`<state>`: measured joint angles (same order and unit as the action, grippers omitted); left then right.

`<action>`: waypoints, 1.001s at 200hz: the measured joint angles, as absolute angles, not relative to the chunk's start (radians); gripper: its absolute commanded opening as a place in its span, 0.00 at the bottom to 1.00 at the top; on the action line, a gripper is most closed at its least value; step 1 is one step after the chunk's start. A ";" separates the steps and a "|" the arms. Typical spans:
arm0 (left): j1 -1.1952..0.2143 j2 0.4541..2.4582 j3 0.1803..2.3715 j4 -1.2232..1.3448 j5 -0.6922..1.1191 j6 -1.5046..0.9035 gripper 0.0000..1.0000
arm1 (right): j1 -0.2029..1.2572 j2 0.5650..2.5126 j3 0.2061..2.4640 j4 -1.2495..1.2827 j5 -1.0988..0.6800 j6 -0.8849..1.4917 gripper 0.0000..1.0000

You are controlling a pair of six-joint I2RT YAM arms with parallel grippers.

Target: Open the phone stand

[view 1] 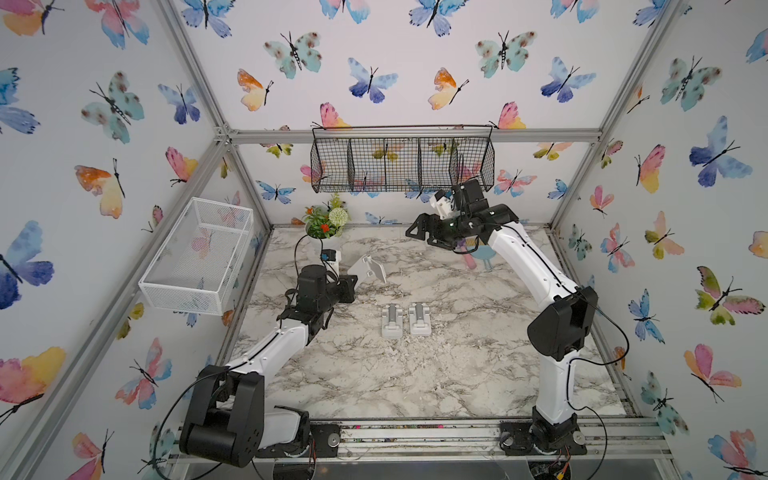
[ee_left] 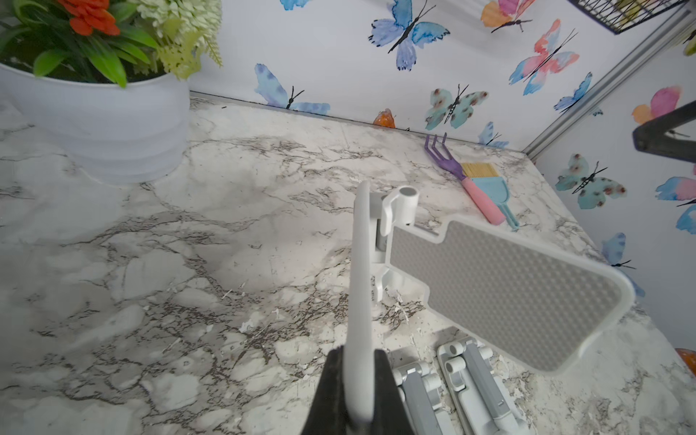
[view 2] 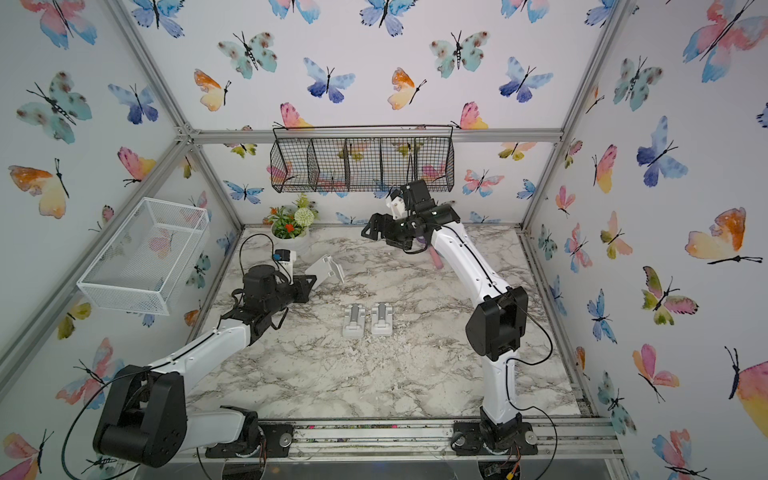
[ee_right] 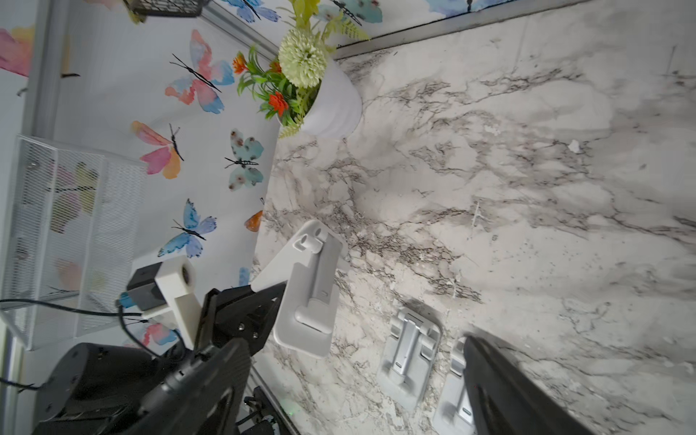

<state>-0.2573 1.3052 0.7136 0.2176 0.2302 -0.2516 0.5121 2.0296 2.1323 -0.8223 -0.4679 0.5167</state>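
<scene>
The phone stand needs to be opened, so my right gripper should next grab the swung-out plate with the grey dotted pad by its free edge, away from the hinge (ee_left: pixel 405 199).
A white phone stand (view 1: pixel 368 268) (view 2: pixel 328 268) hangs above the marble table at the left. My left gripper (view 1: pixel 351 284) (ee_left: pixel 359 380) is shut on the edge of one of its plates. The other plate, with a grey dotted pad (ee_left: pixel 504 290), is swung out from the hinge (ee_left: pixel 405 199). In the right wrist view the held stand (ee_right: pixel 305 293) sits beside the left gripper's black fingers. My right gripper (view 1: pixel 419 230) (ee_right: pixel 357 380) is raised at the back, apart from the stand, open with nothing between its fingers.
Two folded grey-white stands (view 1: pixel 392 320) (view 1: pixel 419 318) lie flat mid-table. A white flower pot (view 1: pixel 326 232) stands at the back left. A purple rake (ee_left: pixel 440 154) and a blue brush (ee_left: pixel 489 188) lie at the back right. A white wire basket (view 1: pixel 199 253) and a black one (view 1: pixel 401 160) hang on the walls.
</scene>
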 measured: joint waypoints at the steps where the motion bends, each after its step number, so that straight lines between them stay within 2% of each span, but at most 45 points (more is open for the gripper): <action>1: -0.257 1.305 0.714 0.218 0.230 -0.252 0.00 | 0.513 2.030 2.133 -0.824 -0.466 0.514 0.93; 35: -0.368 1.307 0.788 0.100 0.089 -0.163 0.00 | 0.567 2.030 2.138 -0.865 -0.374 0.435 0.89; 63: -0.445 1.308 0.799 0.080 -0.028 -0.097 0.00 | 0.601 2.026 2.133 -0.873 -0.339 0.407 0.79; 98: -0.454 1.280 0.714 0.155 -0.110 -0.027 0.00 | 0.624 2.008 2.100 -0.878 -0.317 0.396 0.65; 130: -0.451 1.280 0.698 0.194 -0.103 0.010 0.00 | 0.639 2.002 2.085 -0.887 -0.296 0.378 0.57; 200: -0.451 1.317 0.755 0.219 0.012 0.031 0.00 | 0.664 2.003 2.086 -0.892 -0.264 0.330 0.51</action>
<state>-0.4511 1.3167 0.7547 0.2192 0.0120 0.0311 0.6636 2.0026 2.0857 -0.8921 -0.2642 0.3302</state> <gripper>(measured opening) 0.095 0.516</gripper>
